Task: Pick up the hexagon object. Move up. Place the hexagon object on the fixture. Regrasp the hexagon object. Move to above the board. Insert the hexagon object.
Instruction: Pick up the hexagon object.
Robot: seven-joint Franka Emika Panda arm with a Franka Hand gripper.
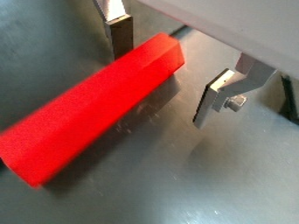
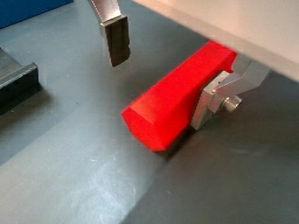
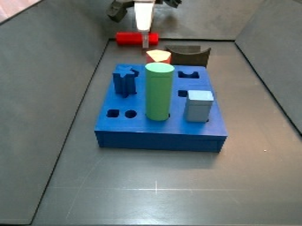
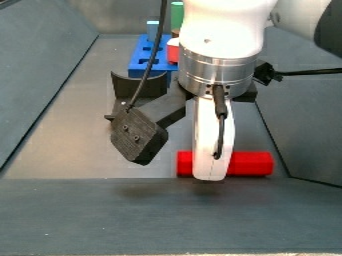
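My gripper grabs the hexagon object by its fixture-side end (image 3: pixel 154 39) next, to place it on the fixture (image 3: pixel 189 53) for a regrasp.
The hexagon object (image 1: pixel 100 109) is a bright red bar lying flat on the grey floor, also seen in the other wrist view (image 2: pixel 176 101) and in both side views (image 3: pixel 127 38) (image 4: pixel 251 163). My gripper (image 1: pixel 167 68) (image 2: pixel 165 72) is open and low over one end of the bar, one finger on each side. One silver finger (image 2: pixel 216 101) stands right against the bar's side, while the other finger (image 2: pixel 114 44) is apart from it. In the side views the gripper (image 3: pixel 144 37) (image 4: pixel 207 168) covers part of the bar. The fixture (image 3: pixel 189 53) stands beside the bar, behind the blue board (image 3: pixel 160 132).
On the board stand a green cylinder (image 3: pixel 158 91), a grey-blue cube (image 3: pixel 199 106) and a dark blue peg (image 3: pixel 125 79). A red, flat-topped block (image 3: pixel 158 58) sits at the board's far edge. Sloping grey walls enclose the floor.
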